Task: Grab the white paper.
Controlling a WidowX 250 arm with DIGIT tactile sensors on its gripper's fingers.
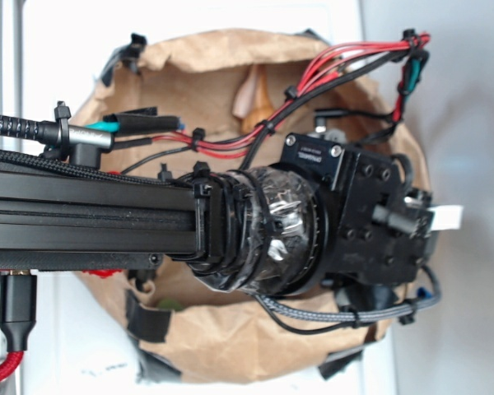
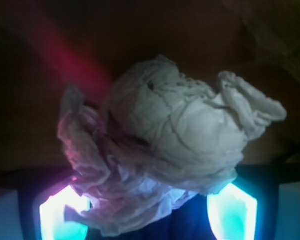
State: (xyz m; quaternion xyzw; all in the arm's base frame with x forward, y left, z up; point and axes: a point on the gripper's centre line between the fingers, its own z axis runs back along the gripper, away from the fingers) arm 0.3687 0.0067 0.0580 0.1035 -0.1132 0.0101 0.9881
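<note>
My gripper grabs the white paper by its loose crumpled folds beside the rounded bulge next, to lift it from the bag.
In the wrist view the white paper (image 2: 185,130), a wrinkly off-white wad, fills the middle of the frame. My gripper (image 2: 147,202) is open, with one glowing fingertip (image 2: 62,215) on the left and the other on the right. The wad's lower part lies between the fingertips. It overlaps the left one and reaches the top of the right one. In the exterior view the gripper (image 1: 391,218) points down into the bag at the right, and the arm hides the white paper.
The tan-brown paper is an open, round bag. The orange-and-cream seashell (image 1: 253,100) lies at the bag's far side. Red and black cables (image 1: 346,62) run over the arm. The black arm body (image 1: 90,214) covers the bag's middle.
</note>
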